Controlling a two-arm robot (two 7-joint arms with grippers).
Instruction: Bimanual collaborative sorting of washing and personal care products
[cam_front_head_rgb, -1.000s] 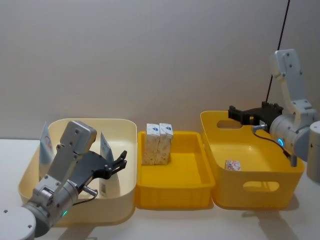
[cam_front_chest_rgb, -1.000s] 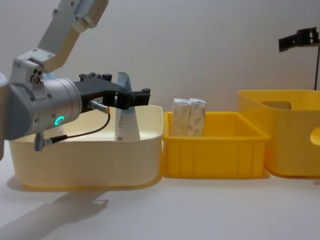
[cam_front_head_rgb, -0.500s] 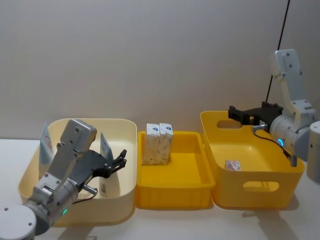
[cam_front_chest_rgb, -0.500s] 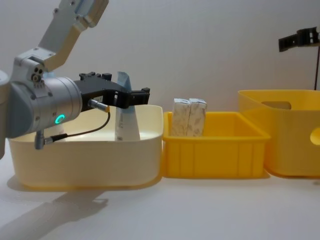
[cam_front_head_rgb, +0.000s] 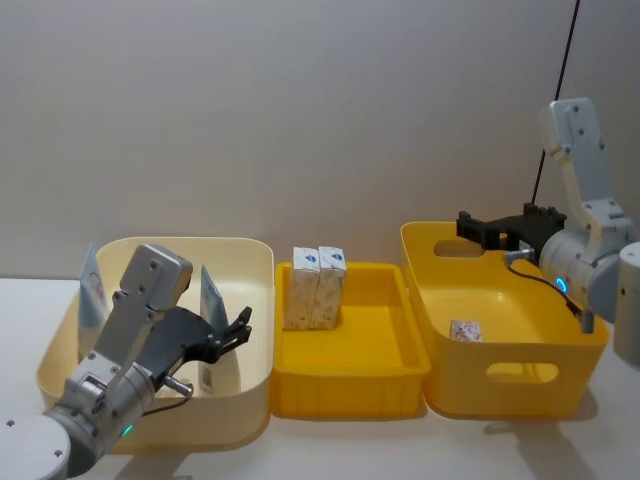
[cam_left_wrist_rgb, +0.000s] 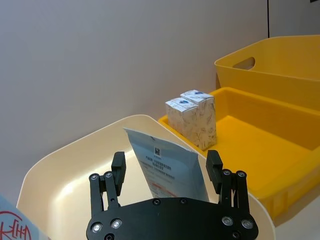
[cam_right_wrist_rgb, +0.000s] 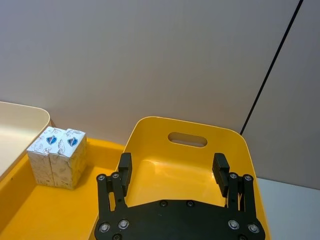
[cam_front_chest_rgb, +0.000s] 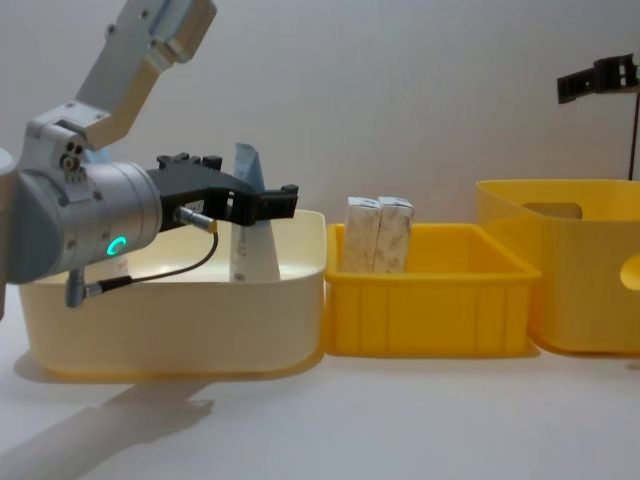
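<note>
The personal care products still need sorting. My left gripper should next grab the body of the light-blue squeeze tube (cam_front_head_rgb: 221, 375) below its flat sealed end.
A light-blue tube (cam_front_head_rgb: 210, 294) stands upright in the cream bin (cam_front_head_rgb: 190, 241); a second tube (cam_front_head_rgb: 92, 284) leans at its far left wall. My left gripper (cam_front_head_rgb: 241, 323) hovers open over this bin. In the left wrist view its fingers (cam_left_wrist_rgb: 118, 162) stand on either side of the tube (cam_left_wrist_rgb: 167, 167), not closed on it. Two beige-patterned cartons (cam_front_head_rgb: 318, 287) stand in the middle yellow tray (cam_front_head_rgb: 345, 392). A white carton with red print (cam_front_head_rgb: 465, 330) lies in the right yellow bin (cam_front_head_rgb: 520, 402). My right gripper (cam_front_head_rgb: 468, 226) hangs open and empty above that bin's back rim.
The three containers stand side by side on a white table, touching or nearly so, with a plain grey wall behind. A black cable (cam_front_head_rgb: 556, 90) runs up the wall at the right. Bare table lies in front of the bins (cam_front_chest_rgb: 400, 420).
My left gripper has drawn back slightly toward the robot and sunk a little over the cream bin. The right arm and all products have stayed put.
</note>
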